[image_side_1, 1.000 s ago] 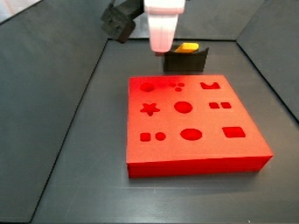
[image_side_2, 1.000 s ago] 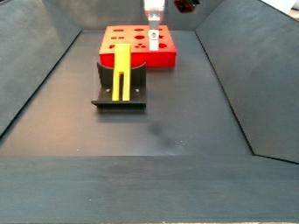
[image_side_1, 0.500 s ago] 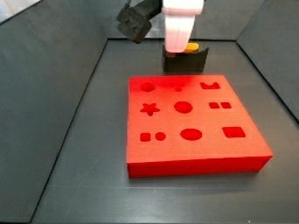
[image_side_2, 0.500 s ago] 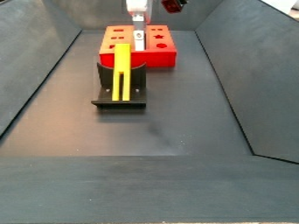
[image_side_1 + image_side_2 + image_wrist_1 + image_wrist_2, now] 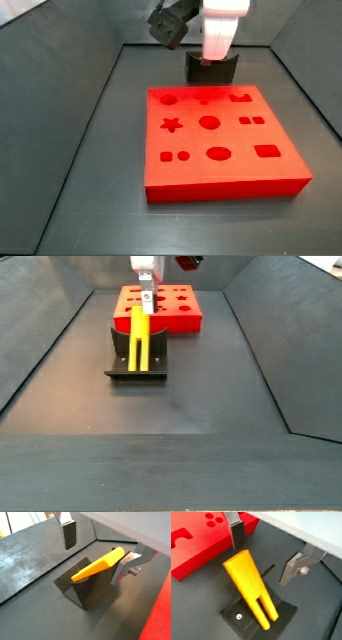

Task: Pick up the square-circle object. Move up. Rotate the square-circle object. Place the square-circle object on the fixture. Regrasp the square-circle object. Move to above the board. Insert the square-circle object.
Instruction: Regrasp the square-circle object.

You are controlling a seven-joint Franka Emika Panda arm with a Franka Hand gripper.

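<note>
My gripper takes hold of the square-circle object by its upper end (image 5: 115, 554) next, to insert the object's forked end into the red board.
The yellow square-circle object (image 5: 250, 587) leans on the dark fixture (image 5: 244, 615), its forked end low on the base plate. It also shows as a yellow bar (image 5: 139, 336) on the fixture (image 5: 138, 362) and in a wrist view (image 5: 100, 563). My gripper (image 5: 265, 551) hangs open just above the object's upper end, with one finger (image 5: 236, 534) on each side and nothing touching. In a side view the gripper (image 5: 218, 38) covers the object above the fixture (image 5: 211, 69). The red board (image 5: 221, 140) lies beside the fixture.
The board (image 5: 160, 308) sits directly behind the fixture, its edge (image 5: 198, 549) close to one finger. Grey sloping walls enclose the dark floor (image 5: 174, 406) on all sides.
The gripper has travelled sideways from beside the fixture to directly over it and the object, and has stayed at the same height. The object and board have not moved.
</note>
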